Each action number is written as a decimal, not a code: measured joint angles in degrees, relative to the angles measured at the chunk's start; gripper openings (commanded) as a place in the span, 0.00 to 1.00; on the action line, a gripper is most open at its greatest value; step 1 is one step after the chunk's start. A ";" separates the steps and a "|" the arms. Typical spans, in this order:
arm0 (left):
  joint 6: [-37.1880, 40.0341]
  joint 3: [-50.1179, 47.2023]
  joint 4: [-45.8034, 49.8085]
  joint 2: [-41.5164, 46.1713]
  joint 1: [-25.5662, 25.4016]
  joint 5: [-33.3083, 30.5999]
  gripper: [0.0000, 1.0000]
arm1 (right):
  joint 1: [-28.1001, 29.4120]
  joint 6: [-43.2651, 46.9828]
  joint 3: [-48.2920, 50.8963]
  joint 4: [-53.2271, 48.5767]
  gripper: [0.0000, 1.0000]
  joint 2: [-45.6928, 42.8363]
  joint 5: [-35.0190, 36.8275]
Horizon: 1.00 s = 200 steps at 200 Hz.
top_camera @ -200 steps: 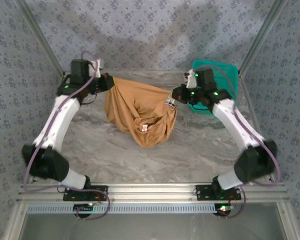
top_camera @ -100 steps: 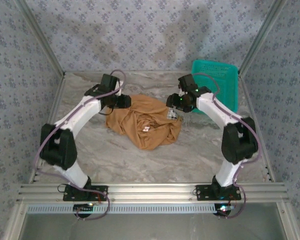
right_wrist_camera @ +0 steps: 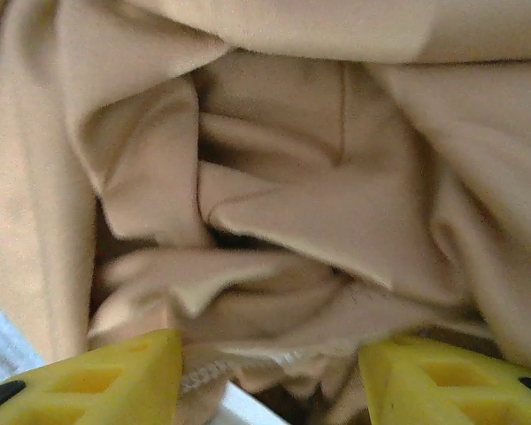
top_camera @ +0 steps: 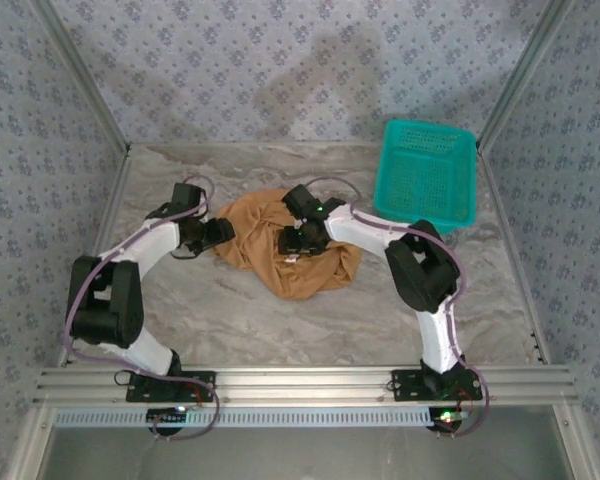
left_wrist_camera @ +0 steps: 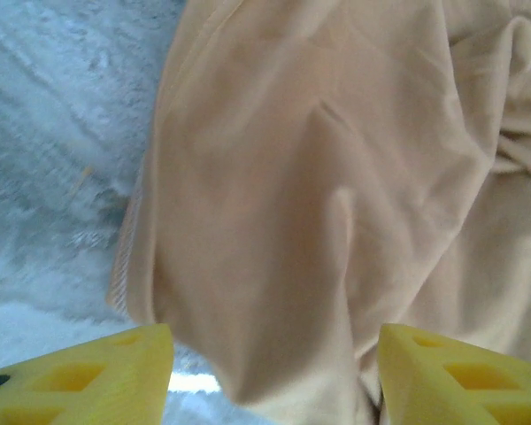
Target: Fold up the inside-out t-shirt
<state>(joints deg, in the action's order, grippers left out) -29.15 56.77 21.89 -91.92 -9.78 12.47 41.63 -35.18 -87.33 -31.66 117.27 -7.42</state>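
Observation:
I next need to pinch the t-shirt's stitched hem (top_camera: 291, 255) (right_wrist_camera: 258, 361) with my right gripper. That will stretch the crumpled t-shirt against my left gripper and spread it for folding.
The inside-out t-shirt (top_camera: 320, 268), tan and crumpled, lies in a heap on the marble table (top_camera: 280, 325) near the middle back. My left gripper (top_camera: 218, 232) is low at the heap's left edge. In the left wrist view its yellow fingers (left_wrist_camera: 115, 372) stand wide apart, with a smooth fold of the shirt (left_wrist_camera: 319, 177) lying between them, so my left gripper (left_wrist_camera: 274, 381) is open. My right gripper (top_camera: 292, 242) sits over the heap's middle. In the right wrist view my right gripper (right_wrist_camera: 270, 381) is open over bunched folds (right_wrist_camera: 292, 204), with a stitched hem between the tips.
A teal plastic basket (top_camera: 427, 175) stands at the back right of the table. Patterned cloth walls and metal frame posts close in the back and both sides. Bare tabletop (left_wrist_camera: 53, 133) lies left of the shirt and in front of it.
Both grippers have opened and let go of the shirt, which dropped from hanging between them into a heap. Both arms came down; the right moved left onto the heap.

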 measured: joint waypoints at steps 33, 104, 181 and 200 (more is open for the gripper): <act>-2.60 0.07 -6.78 -9.35 0.00 2.91 0.44 | -0.15 -1.60 -2.62 0.11 0.00 3.17 -0.85; -3.91 7.91 -7.32 -15.08 5.51 6.23 0.00 | -6.36 3.30 -11.91 -7.15 0.00 -6.12 -4.59; -3.96 20.70 0.02 -1.11 18.73 4.90 0.00 | -26.56 7.15 -20.70 -6.01 0.00 -15.98 -19.85; -3.98 17.35 -1.92 6.45 18.21 4.39 0.00 | -26.45 7.85 -12.46 -3.43 0.00 -20.06 -21.35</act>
<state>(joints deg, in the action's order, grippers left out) -33.12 74.13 19.97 -85.47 8.43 16.86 15.18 -27.33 -99.79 -35.09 97.21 -28.77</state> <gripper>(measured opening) 0.042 0.050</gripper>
